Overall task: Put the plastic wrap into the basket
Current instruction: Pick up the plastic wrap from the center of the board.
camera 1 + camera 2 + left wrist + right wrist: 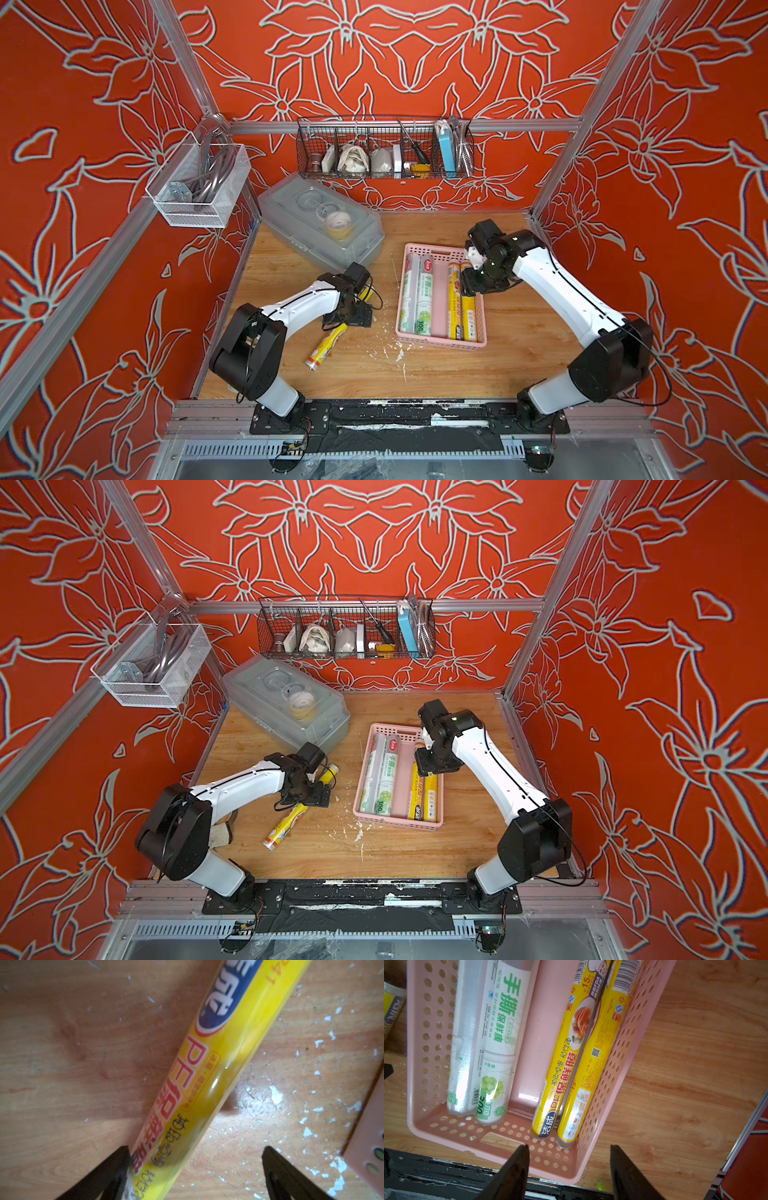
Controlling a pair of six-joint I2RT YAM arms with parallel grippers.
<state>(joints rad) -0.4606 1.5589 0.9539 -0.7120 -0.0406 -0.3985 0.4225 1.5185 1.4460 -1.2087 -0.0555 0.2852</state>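
The slanted yellow roll needs to go lengthwise into the basket, so my left gripper next needs to grab the roll's middle with fingers across its long sides.
The pink basket (440, 344) (397, 823) (618, 1059) sits right of the table's middle. Two white-and-green rolls of plastic wrap (417, 295) (496, 1043) lie along its left side. Two yellow rolls (461, 307) (571, 1053) lie along its right side. A third yellow roll (326, 345) (284, 827) (207, 1076) lies slanted on the wood, left of the basket. My left gripper (349, 318) (195, 1148) hangs low over this roll's middle, open wide, with one finger right beside the roll. My right gripper (473, 286) (569, 1146) hovers above the basket's right half, open and holding nothing.
A clear lidded plastic box (320, 224) stands at the back left of the table. A black wire basket (384, 149) hangs on the back wall and a white mesh basket (199, 183) on the left frame. White flecks (390, 349) dot the wood near the basket.
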